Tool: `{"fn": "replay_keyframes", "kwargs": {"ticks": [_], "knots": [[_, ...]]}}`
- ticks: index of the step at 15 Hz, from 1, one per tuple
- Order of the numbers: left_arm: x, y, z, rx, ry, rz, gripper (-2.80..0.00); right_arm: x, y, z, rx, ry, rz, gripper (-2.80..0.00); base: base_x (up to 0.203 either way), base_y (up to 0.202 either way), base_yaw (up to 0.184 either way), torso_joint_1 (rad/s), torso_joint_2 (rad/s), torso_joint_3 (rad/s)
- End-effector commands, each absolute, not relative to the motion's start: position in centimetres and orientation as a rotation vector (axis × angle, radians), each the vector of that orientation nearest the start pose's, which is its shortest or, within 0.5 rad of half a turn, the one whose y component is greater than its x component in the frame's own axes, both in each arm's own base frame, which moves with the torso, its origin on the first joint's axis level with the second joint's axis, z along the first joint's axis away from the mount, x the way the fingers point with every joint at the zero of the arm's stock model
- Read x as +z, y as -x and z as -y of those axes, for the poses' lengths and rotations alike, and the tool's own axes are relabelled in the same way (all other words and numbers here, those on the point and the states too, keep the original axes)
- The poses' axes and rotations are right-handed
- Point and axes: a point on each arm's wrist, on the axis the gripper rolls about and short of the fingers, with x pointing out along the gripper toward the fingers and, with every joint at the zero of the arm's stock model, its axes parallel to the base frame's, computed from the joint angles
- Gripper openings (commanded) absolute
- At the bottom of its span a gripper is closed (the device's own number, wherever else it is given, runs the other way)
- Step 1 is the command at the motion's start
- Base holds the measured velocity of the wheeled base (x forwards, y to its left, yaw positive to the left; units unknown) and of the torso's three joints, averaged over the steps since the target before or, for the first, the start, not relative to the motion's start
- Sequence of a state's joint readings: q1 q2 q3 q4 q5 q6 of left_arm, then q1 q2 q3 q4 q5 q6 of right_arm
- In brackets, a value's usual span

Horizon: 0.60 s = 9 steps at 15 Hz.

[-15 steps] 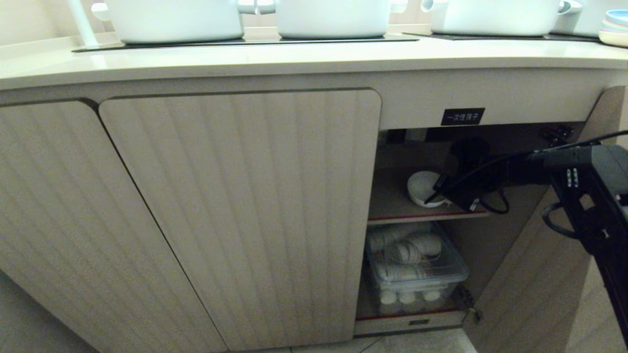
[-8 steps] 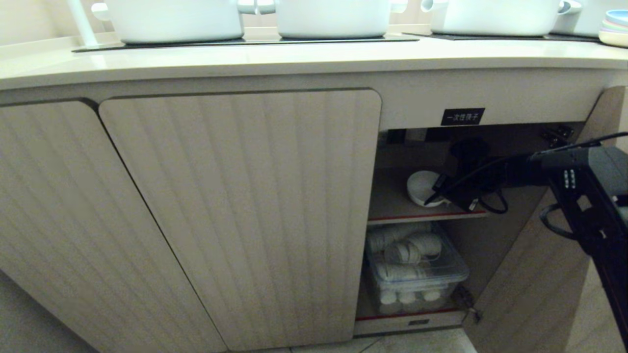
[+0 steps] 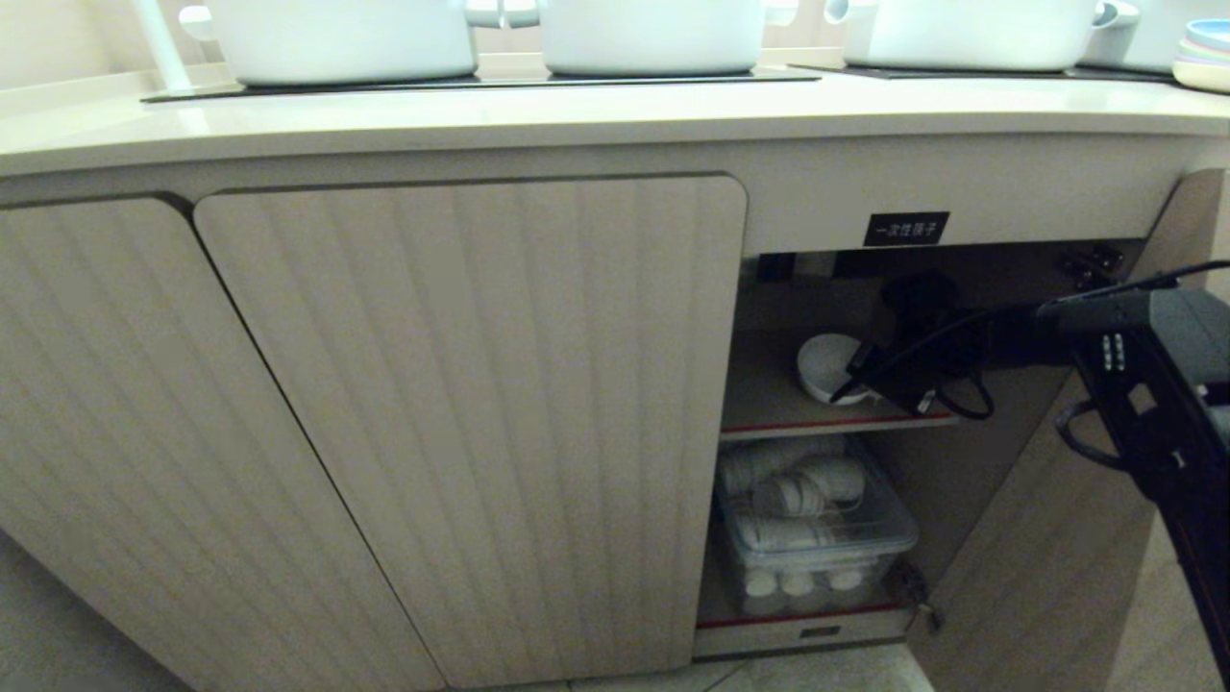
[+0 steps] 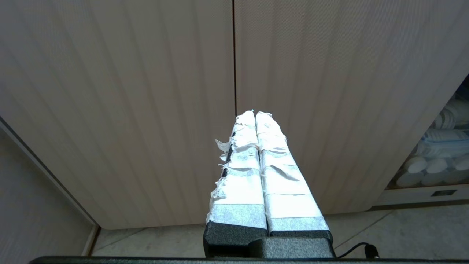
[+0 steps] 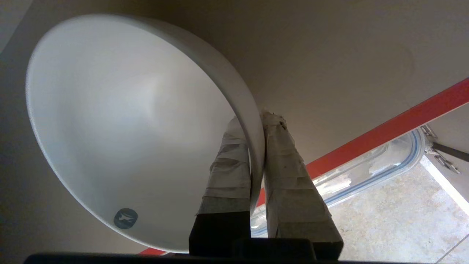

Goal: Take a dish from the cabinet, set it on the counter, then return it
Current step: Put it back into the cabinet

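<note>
The white bowl's bottom is low over the upper shelf, behind its red edge, and would stand, so my right gripper should release it.
The dish (image 3: 824,365) is a small white bowl on the upper shelf of the open cabinet (image 3: 836,415), just under the black label (image 3: 906,229). My right gripper (image 3: 858,377) reaches into that compartment and is shut on the bowl's rim. In the right wrist view one taped finger sits inside the dish (image 5: 121,124) and the other outside its wall, the right gripper (image 5: 254,123) pinching the rim above the red-edged shelf (image 5: 384,132). My left gripper (image 4: 254,114) is shut on nothing and hangs low before the closed fluted doors. The counter (image 3: 577,115) runs above.
Big white pots (image 3: 346,38) stand on the black cooktop panels along the counter, with stacked plates (image 3: 1206,53) at its far right. A clear plastic bin (image 3: 817,529) of white cups fills the lower shelf. The opened cabinet door (image 3: 1047,519) stands to the right of the compartment.
The right arm has barely shifted; its wrist sits a touch lower. The bowl stays in the same place on the upper shelf with the gripper shut on it.
</note>
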<state>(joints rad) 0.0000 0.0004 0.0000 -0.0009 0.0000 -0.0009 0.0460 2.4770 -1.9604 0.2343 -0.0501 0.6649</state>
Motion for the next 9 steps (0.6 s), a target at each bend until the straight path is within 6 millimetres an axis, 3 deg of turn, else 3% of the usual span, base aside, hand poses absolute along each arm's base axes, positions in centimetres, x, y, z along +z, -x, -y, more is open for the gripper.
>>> {"fn": "replay_keyframes", "kwargs": {"ticks": [1,4,5,9], "knots": [[7.56,2.28,0.00,0.000,0.000,0.002,-2.80,9.32,-49.97,-2.19,-0.256,-0.600,-0.724,-2.80,0.000,0.000,0.000,0.000,0.00,0.000],[7.56,2.28,0.00,0.002,0.002,0.002,-2.80,9.40,-49.96,-2.19,-0.256,-0.600,-0.722,-2.80,0.000,0.000,0.000,0.000,0.00,0.000],[7.56,2.28,0.00,0.002,0.002,0.002,-2.80,9.40,-49.96,-2.19,-0.256,-0.600,-0.722,0.00,0.000,0.000,0.000,0.000,0.00,0.000],[7.56,2.28,0.00,0.000,0.002,0.002,-2.80,9.39,-49.95,-2.17,-0.262,-0.598,-0.721,0.00,0.000,0.000,0.000,0.000,0.00,0.000]]}}
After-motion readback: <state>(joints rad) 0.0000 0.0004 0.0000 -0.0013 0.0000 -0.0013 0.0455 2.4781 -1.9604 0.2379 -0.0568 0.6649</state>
